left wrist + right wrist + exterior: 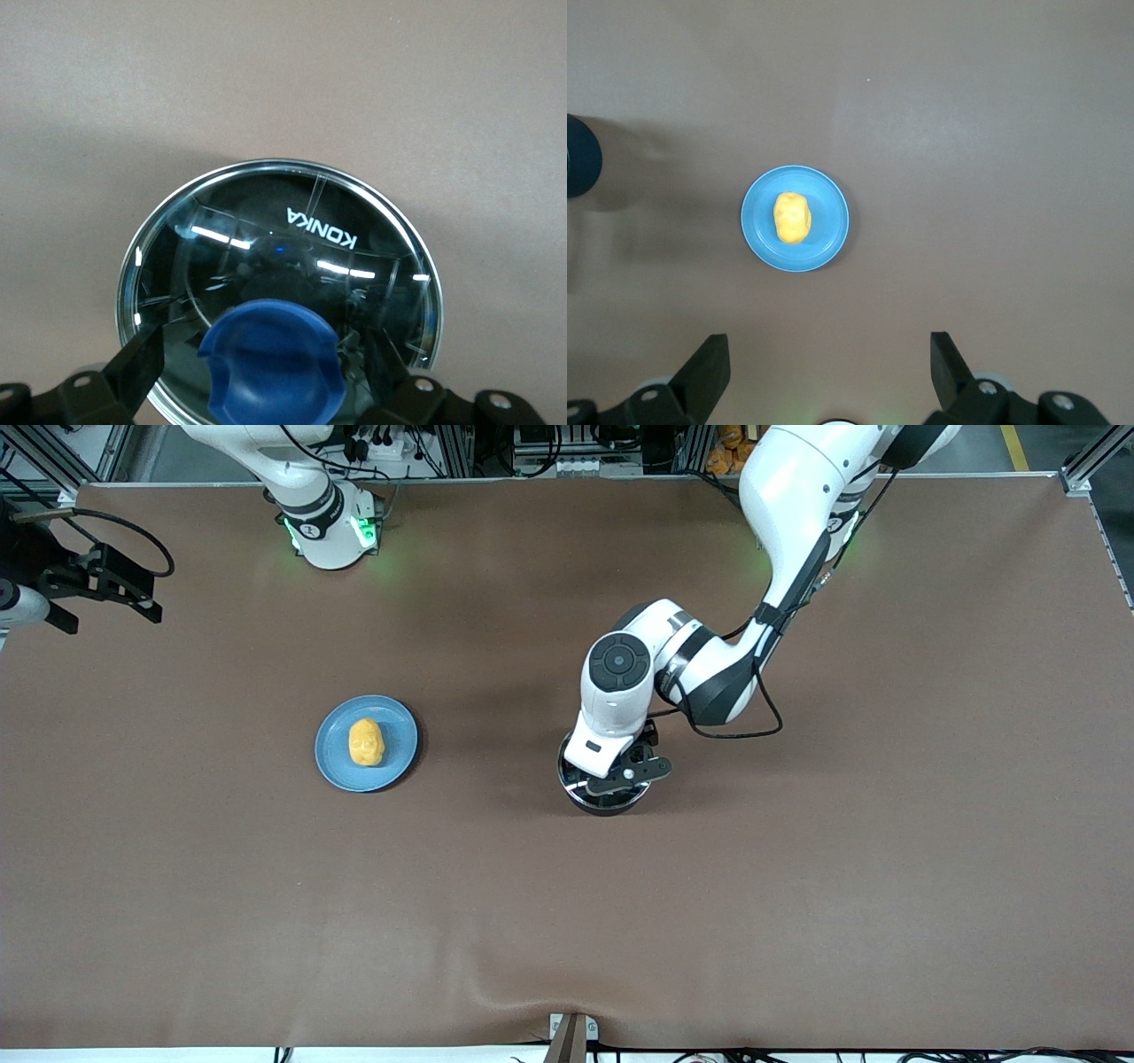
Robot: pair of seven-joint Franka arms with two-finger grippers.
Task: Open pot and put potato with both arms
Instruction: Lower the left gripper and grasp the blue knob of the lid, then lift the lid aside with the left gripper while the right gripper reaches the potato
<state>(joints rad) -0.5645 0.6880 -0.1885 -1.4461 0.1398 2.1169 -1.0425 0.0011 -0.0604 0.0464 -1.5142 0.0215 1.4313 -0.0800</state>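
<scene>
My fingers stand beside the lid's blue knob (275, 363), one on each side, and closing now would catch the knob, so my left gripper closes on it next.
The pot (609, 806) stands mid-table, mostly hidden under my left gripper (617, 778); its long handle does not show. In the left wrist view the glass lid (292, 239) is on the pot. The left gripper (266, 367) is open, with one finger on each side of the lid's blue knob (275, 363) and a small gap on both sides. The potato (366, 742) lies on a light-blue plate (399, 731) toward the right arm's end. My right gripper (102, 598) is open and empty, held high; its wrist view shows the potato (791, 218) far below.
The brown cloth covers the whole table. The right arm's base (330, 531) stands at the table's edge farthest from the front camera. A dark round shape (580, 155) shows at the edge of the right wrist view.
</scene>
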